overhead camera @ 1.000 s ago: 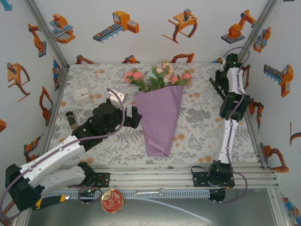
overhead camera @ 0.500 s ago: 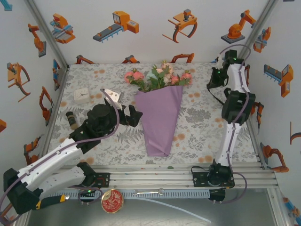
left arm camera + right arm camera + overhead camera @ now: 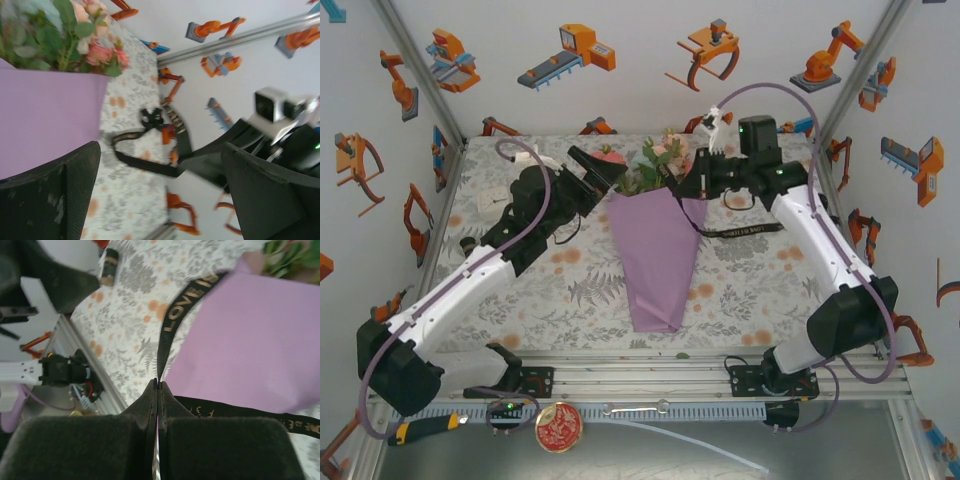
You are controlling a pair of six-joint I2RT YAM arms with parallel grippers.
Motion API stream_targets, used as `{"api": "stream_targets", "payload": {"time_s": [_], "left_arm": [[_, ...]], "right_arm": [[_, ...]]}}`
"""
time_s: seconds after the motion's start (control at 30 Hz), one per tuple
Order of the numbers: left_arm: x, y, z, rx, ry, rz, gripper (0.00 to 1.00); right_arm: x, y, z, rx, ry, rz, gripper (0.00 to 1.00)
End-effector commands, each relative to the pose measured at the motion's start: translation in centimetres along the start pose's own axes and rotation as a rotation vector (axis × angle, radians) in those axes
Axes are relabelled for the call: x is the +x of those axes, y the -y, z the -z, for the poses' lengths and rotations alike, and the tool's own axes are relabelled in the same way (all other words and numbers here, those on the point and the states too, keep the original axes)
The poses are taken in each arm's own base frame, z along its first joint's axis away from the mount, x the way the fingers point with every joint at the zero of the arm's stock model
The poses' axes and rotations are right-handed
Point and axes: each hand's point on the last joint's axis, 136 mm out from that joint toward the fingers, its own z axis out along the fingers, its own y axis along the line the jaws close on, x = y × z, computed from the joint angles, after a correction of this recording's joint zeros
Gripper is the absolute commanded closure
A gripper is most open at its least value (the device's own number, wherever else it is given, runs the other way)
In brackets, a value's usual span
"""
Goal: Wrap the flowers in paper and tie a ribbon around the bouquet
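The black ribbon should span the bouquet for tying, so my left gripper will next grip the ribbon by its loose end past my right gripper.
The bouquet lies along the table's middle, its lilac-purple paper forming a cone with the point toward me. The pink and cream flowers show at the far, wide end. My right gripper is shut on the black ribbon just right of the cone's top. The ribbon hangs in a loop onto the cloth to the right. My left gripper stands open just left of the flowers, with nothing between its fingers.
A small dark cylinder and a white box lie on the cloth at the left, partly behind my left arm. An aluminium rail runs along the near edge. A red round tin sits below it.
My right arm has swung in from the far right corner to the cone's top, its gripper shutting on the ribbon. My left gripper has moved back from the cone's left side to beside the flowers.
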Motion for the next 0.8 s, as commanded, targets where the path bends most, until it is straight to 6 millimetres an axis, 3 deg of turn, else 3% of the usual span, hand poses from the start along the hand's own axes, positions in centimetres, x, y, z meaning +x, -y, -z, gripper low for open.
{"api": "stream_targets", "payload": {"time_s": [0.0, 0.13, 0.27, 0.4, 0.47, 0.5, 0.57, 0.6, 0.67, 0.77], "left_arm": [[1.3, 2.2, -0.9, 0.121, -0.093, 0.268, 0.04], [3.5, 0.9, -2.0, 0.049, -0.17, 0.292, 0.07], [5.1, -1.2, -2.5, 0.009, -0.197, 0.356, 0.18], [5.8, -0.6, -3.0, 0.045, -0.238, 0.365, 0.3], [6.3, -0.6, -3.3, 0.045, -0.263, 0.371, 0.41], [6.4, -0.8, -3.5, 0.039, -0.264, 0.376, 0.56], [6.1, -1.1, -3.4, 0.037, -0.246, 0.374, 0.93], [5.5, -1.3, -3.3, 0.033, -0.23, 0.366, 1.0], [3.7, -1.3, -2.7, 0.032, -0.193, 0.324, 1.0], [-1.1, -2.2, -0.1, -0.03, -0.071, 0.227, 1.0]], "right_arm": [[-0.8, -3.7, -0.9, -0.121, 0.052, 0.046, 1.0], [-0.6, -5.0, -2.0, -0.166, 0.039, 0.049, 1.0], [-0.3, -5.9, -3.3, -0.206, 0.027, 0.052, 1.0], [0.2, -6.8, -4.5, -0.246, -0.012, 0.051, 1.0], [0.2, -7.3, -4.9, -0.263, -0.015, 0.06, 1.0], [0.1, -7.5, -5.0, -0.27, -0.017, 0.066, 1.0], [-0.1, -7.4, -5.0, -0.256, -0.016, 0.063, 0.96], [-0.3, -7.2, -4.7, -0.234, -0.007, 0.064, 0.89], [-1.1, -6.7, -3.6, -0.173, 0.038, 0.071, 0.75], [-2.4, -4.3, -0.6, -0.055, 0.13, 0.062, 0.67]]}}
